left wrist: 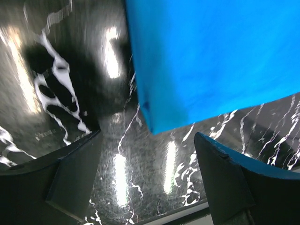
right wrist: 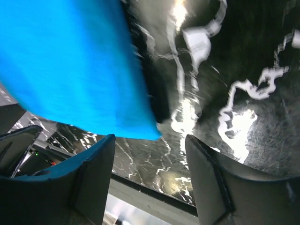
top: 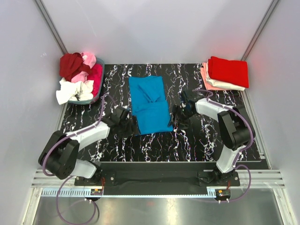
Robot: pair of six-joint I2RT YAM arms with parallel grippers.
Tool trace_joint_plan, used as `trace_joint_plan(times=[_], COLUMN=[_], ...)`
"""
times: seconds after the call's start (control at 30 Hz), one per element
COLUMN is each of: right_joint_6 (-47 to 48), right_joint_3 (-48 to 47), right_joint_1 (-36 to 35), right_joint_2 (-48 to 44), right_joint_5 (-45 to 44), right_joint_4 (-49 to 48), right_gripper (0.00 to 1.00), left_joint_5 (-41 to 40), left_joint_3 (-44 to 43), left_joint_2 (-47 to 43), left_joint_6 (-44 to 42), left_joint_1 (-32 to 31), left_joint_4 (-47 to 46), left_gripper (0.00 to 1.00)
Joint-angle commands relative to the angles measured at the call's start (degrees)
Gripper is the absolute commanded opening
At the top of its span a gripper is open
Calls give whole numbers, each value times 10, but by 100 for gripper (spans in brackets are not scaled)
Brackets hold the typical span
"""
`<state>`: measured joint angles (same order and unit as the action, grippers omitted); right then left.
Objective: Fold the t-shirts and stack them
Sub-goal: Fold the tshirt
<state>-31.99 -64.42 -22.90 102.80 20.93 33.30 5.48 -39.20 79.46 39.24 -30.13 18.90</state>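
Note:
My left gripper grabs the bright blue t-shirt by its near corner (top: 138, 134) next. Then it folds the t-shirt's near edge over toward its far end (top: 146, 79).
The bright blue t-shirt (top: 150, 104) lies folded into a long strip in the middle of the black marbled table (top: 197, 140). My left gripper (top: 130, 125) is open and empty at its near left corner; that corner shows in the left wrist view (left wrist: 197, 61). My right gripper (top: 178, 115) is open and empty at its near right edge, and the cloth shows in the right wrist view (right wrist: 70, 65). A stack of folded shirts, red on top (top: 228, 70) over pink and cream, sits at the far right.
A basket (top: 96, 91) at the far left holds a heap of dark red, pink, magenta and white shirts (top: 77, 77). Grey walls close the table's sides and back.

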Motion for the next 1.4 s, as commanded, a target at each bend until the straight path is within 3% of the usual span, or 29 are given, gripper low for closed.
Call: trace_joint_plan(times=[0.0, 0.1, 0.47, 0.67, 0.9, 1.0, 1.03, 1.1, 1.37], right_joint_6=[-45, -54, -58, -56, -53, -49, -48, -42, -53], right_joint_3=[28, 40, 34, 24, 19, 18, 18, 12, 75], right_joint_1=[-3, -5, -21, -29, -30, -31, -30, -30, -45], right_joint_2=[-30, -22, -14, -5, -2, -1, -1, -1, -90], right_joint_5=[28, 25, -3, -17, -18, -16, -15, -11, -26], right_joint_4=[-68, -87, -86, -73, -68, -68, -68, -62, -34], right_gripper=[67, 64, 35, 31, 19, 11, 5, 0, 0], left_joint_5=[16, 9, -40, -54, -70, -75, -76, -82, -143], left_joint_3=[18, 22, 45, 49, 52, 50, 48, 44, 29], left_joint_2=[-26, -27, 0, 16, 32, 38, 39, 36, -40], left_joint_6=[40, 50, 80, 85, 86, 85, 81, 80, 101], left_joint_1=[-6, -16, -47, -54, -56, -58, -59, -64, -138], left_joint_4=[-82, -88, -121, -127, -142, -146, -146, -139, -32], left_gripper=[83, 83, 78, 72, 48, 32, 18, 1, 0])
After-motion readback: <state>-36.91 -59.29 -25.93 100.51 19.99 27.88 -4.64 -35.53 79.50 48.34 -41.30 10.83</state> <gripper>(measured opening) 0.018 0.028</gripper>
